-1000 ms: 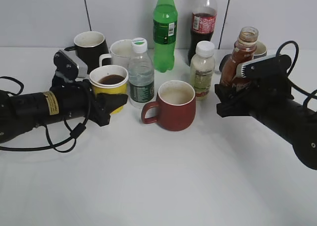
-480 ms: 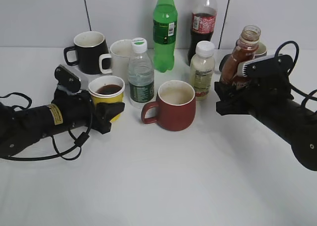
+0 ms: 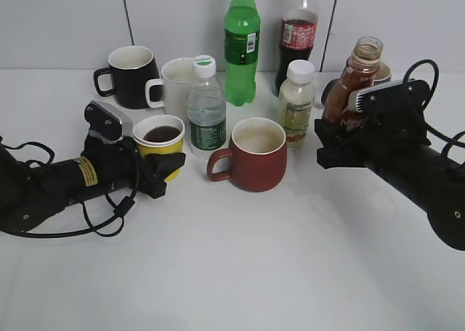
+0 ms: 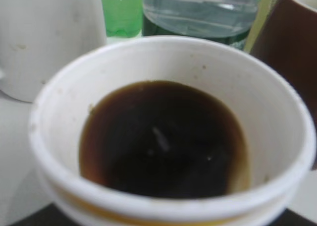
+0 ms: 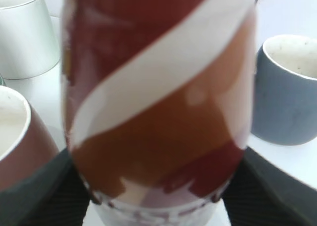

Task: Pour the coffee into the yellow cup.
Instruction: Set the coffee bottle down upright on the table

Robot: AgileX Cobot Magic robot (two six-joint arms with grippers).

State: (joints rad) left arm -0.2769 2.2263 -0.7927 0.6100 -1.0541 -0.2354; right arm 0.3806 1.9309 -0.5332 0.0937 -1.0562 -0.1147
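My left gripper should open now: the yellow cup's lower edge (image 3: 172, 177) is on the white table in the exterior view, so the cup would stay standing.
The yellow cup (image 3: 161, 139) with a white rim has dark coffee (image 3: 162, 133) in it, at the left of the exterior view. My left gripper (image 3: 164, 173) is shut on the cup's lower body. In the left wrist view the cup (image 4: 49, 137) fills the frame and the coffee (image 4: 163, 137) covers its bottom. My right gripper (image 3: 340, 141) is shut on the base of an uncapped brown coffee bottle (image 3: 356, 77), held upright at the right. The bottle (image 5: 158, 112) fills the right wrist view, with dark jaws on both sides.
A red mug (image 3: 254, 157) stands in the middle. Behind it are a water bottle (image 3: 205, 109), a white mug (image 3: 174, 84), a black mug (image 3: 131, 73), a green bottle (image 3: 242, 44), a cola bottle (image 3: 299, 30) and a pale drink bottle (image 3: 298, 102). A grey mug (image 5: 287, 87) stands behind the coffee bottle.
My left arm has lowered the yellow cup and drawn it slightly nearer. The right gripper and the coffee bottle have hardly moved.
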